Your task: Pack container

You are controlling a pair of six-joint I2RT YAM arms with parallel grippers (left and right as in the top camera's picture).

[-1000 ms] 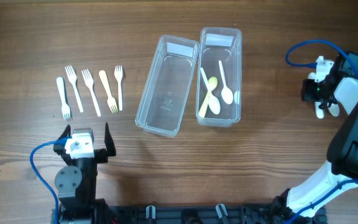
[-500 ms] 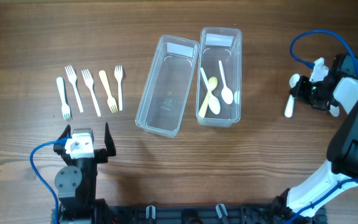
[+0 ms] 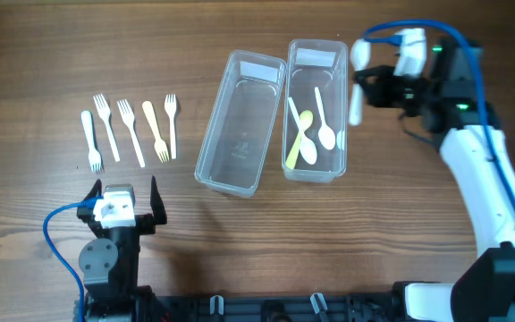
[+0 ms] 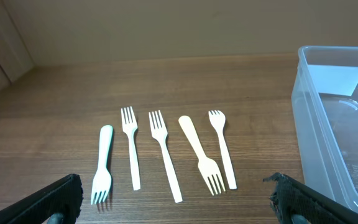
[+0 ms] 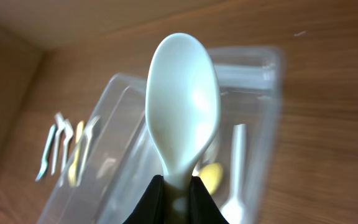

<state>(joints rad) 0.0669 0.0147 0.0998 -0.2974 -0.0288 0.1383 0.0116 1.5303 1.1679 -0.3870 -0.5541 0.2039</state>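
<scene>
My right gripper should keep holding the white spoon for now and move about 6 cm to the left and about 3 cm down, so that it's inside the container with spoons before I let go. Outside that container's side, the spoon would end on the tabletop.
My right gripper (image 3: pixel 375 88) is shut on a white spoon (image 3: pixel 356 79) and holds it in the air just right of the right clear container (image 3: pixel 294 54). In the right wrist view the spoon (image 5: pixel 183 115) stands bowl up between the black fingers (image 5: pixel 177 198). That container holds three spoons (image 3: pixel 307 134), white and yellow. The left clear container (image 3: pixel 223 125) beside it holds nothing. Several forks (image 3: pixel 130 131) lie in a row on the table's left; the left wrist view shows them (image 4: pixel 164 152) too. My left gripper (image 3: pixel 122 206) is open and empty below the forks.
The wooden table (image 3: pixel 392 224) carries both containers side by side at its middle, the left one angled. A blue cable (image 3: pixel 56 241) loops by the left arm. The right arm (image 3: pixel 485 188) reaches in from the lower right.
My right gripper has carried the white spoon from the far right edge leftward to the right container's side. The left arm has not moved.
</scene>
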